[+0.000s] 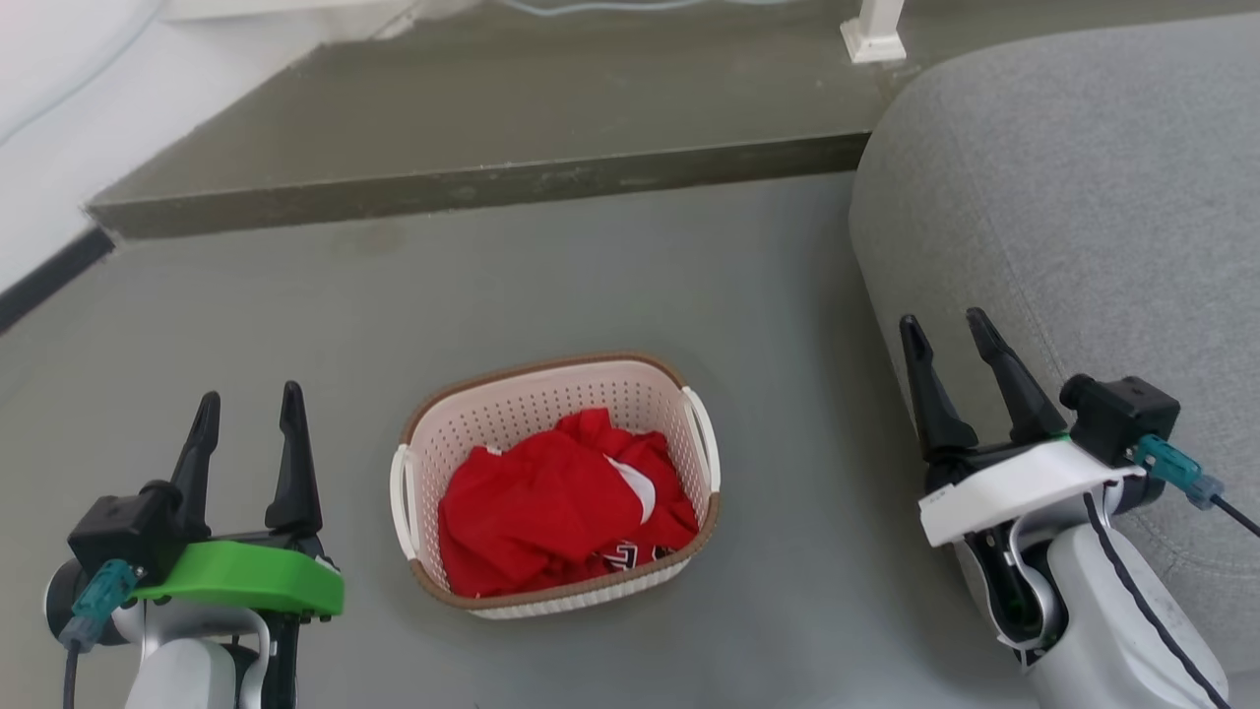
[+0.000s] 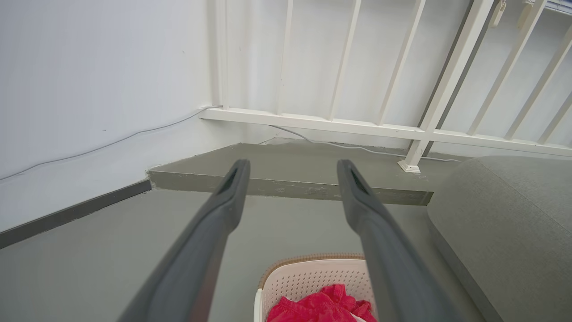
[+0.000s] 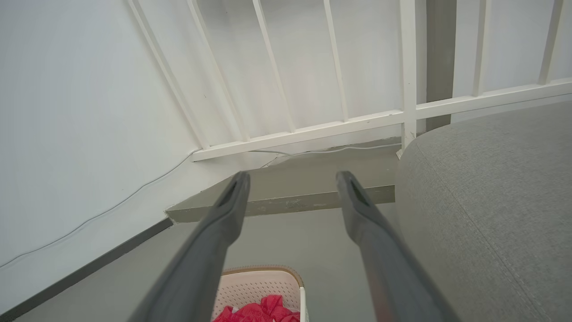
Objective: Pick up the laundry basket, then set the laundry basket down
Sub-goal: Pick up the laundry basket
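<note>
The loose red clothing point(image 1: 555, 508) inside could spill if the laundry basket tips, so I need to grab the basket next with my left gripper by its white handle facing the wall point(image 1: 403, 501).
The laundry basket point(image 1: 522, 414) is cream-white and perforated, with a brown rim and white side handles. It rests on the grey floor at the centre of the head view, with red clothing point(image 1: 551, 502) inside. My left gripper point(image 1: 248, 409) hangs open to the basket's left, well apart from it. Over on the right, my right gripper point(image 1: 947, 335) is open too, close beside the sofa. A corner of the basket point(image 2: 308, 275) peeks in at the bottom of the left wrist view, between the left gripper point(image 2: 292, 172) fingers. The basket point(image 3: 259, 284) also appears low in the right wrist view, below the right gripper point(image 3: 292, 183).
A grey sofa point(image 1: 1083, 217) fills the right side, next to my right arm. A raised concrete step point(image 1: 492, 182) runs across behind the basket, with a white railing post point(image 1: 874, 34) on it. White wall with a dark baseboard point(image 1: 49, 276) lies left. A cable point(image 2: 335, 144) runs along the step.
</note>
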Available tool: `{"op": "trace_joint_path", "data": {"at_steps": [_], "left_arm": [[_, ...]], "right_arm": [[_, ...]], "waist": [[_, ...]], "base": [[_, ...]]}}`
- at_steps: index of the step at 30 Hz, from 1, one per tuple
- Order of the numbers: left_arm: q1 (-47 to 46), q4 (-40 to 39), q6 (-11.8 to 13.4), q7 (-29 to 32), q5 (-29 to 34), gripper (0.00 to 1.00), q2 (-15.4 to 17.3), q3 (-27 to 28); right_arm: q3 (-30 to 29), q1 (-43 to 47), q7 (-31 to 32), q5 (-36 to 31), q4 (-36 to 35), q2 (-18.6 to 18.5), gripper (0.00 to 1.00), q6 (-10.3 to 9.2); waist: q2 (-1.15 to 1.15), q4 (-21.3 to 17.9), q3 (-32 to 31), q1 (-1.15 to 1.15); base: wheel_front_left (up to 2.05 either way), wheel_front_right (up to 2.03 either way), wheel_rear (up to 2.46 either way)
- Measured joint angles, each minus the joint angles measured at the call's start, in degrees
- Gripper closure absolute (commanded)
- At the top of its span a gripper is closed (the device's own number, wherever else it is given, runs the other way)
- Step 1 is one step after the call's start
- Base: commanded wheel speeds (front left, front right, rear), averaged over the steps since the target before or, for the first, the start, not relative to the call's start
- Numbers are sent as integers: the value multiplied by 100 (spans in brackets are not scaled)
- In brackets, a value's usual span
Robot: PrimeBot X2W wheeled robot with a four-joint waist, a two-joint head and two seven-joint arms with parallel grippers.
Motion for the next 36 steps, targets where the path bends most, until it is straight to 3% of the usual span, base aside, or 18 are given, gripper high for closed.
{"op": "trace_joint_path", "data": {"at_steps": [18, 36], "left_arm": [[-503, 275, -108, -16, -24, 0, -22, 21], [-1512, 1050, -179, -13, -175, 0, 153, 35]], "right_arm": [[127, -611, 0, -96, 231, 57, 0, 76], [426, -1724, -9, -104, 1072, 140, 0, 138]], "waist": [[0, -5, 917, 0], [0, -66, 2212, 0]], "base": [[0, 0, 0], [0, 0, 0]]}}
